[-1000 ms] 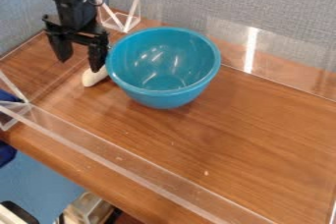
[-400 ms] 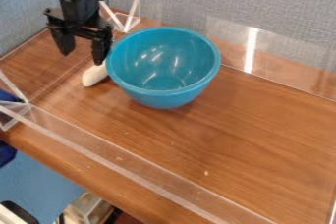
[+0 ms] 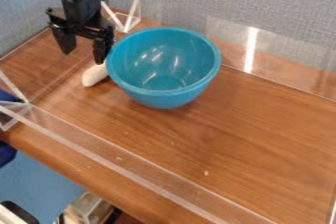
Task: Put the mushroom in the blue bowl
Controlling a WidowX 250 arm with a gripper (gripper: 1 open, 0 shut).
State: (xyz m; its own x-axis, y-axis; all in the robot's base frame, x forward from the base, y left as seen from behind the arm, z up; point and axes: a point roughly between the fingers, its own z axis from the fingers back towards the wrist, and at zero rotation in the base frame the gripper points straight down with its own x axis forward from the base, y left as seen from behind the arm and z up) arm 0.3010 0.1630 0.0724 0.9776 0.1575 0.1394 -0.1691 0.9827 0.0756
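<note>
My gripper's fingers are still above the cream mushroom (image 3: 94, 75), so it is too early to close. My gripper comes down toward the mushroom first, then closes on it.
The blue bowl (image 3: 163, 66), large, glossy and teal, stands upright on the wooden table toward the back left. Just left of it the mushroom (image 3: 93, 74) lies on the table as a small cream shape; its cap colour is hard to make out. My gripper (image 3: 81, 47) hangs pointing down just above and behind the mushroom. It is open, its black fingers (image 3: 62, 43) are spread wide, and nothing is between them. It does not touch the mushroom.
Clear acrylic walls (image 3: 262, 46) fence in the wooden table (image 3: 197, 140) at the front, left and back right. A clear acrylic corner brace (image 3: 125, 17) sits behind the bowl. A blue object (image 3: 8, 98) pokes in at the left edge.
The open gripper has lifted a little from down around the mushroom to just above it. The mushroom and the bowl have stayed where they were.
</note>
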